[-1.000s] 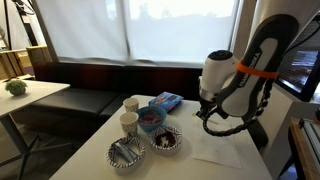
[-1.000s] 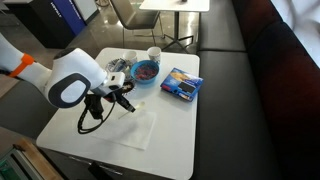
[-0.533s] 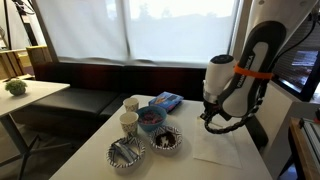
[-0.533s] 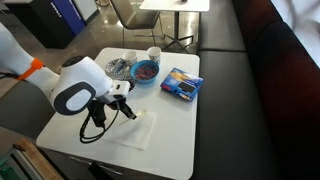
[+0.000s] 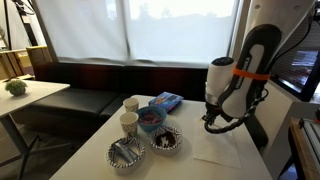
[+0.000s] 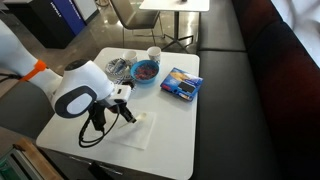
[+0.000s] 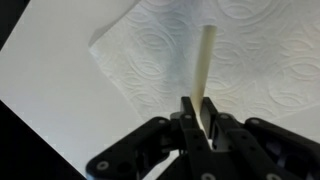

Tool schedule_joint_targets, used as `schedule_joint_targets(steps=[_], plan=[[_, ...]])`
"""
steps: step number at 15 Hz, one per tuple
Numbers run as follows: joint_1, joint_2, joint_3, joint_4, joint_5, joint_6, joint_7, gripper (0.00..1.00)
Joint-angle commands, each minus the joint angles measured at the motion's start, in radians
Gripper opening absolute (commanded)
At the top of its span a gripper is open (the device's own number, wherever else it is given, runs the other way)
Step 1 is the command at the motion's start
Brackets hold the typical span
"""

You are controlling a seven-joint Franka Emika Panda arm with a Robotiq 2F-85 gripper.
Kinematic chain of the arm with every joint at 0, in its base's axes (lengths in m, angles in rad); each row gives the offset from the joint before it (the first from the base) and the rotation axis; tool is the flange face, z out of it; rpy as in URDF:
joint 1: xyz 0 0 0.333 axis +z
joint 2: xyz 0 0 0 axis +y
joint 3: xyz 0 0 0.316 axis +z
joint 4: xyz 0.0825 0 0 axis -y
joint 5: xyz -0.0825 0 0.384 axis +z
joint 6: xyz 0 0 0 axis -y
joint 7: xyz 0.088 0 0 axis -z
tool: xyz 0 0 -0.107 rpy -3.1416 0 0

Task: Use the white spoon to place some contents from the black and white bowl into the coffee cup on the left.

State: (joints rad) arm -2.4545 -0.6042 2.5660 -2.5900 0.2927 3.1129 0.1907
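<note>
My gripper is ready to release the spoon and needs to let it go, because the spoon's handle lies along the napkin and the spoon would stay.
My gripper is shut on the handle of the white spoon, which sticks out over a white paper napkin. In both exterior views the gripper hangs just above the napkin, right of the bowls in exterior view 1 and in front of them in exterior view 2. The black and white bowl with dark contents stands on the table left of the gripper. Two paper coffee cups stand further left. The spoon's bowl end is out of the wrist view.
A similar patterned bowl with pale contents sits at the front left. A blue bowl and a blue packet lie behind. The white table ends near the napkin. A dark bench runs behind.
The arm and gripper have shifted slightly away from the bowls over the napkin, still holding the spoon. Nothing on the table has moved.
</note>
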Motion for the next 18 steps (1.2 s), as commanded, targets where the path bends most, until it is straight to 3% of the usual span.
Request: schedule_joint_targets(steps=[1,2,4,11,18], plan=[[0.000,-0.010,0.013,0.007,0.050,-0.010,-0.037,0.03],[0.000,-0.012,0.010,0.010,0.047,-0.019,-0.038,0.39],[0.000,-0.005,0.006,0.008,0.037,-0.013,-0.043,0.44],[0.052,0.124,-0.052,-0.026,-0.044,-0.132,-0.072,0.97],[0.293,0.257,-0.245,-0.033,-0.058,-0.221,-0.158,1.00]])
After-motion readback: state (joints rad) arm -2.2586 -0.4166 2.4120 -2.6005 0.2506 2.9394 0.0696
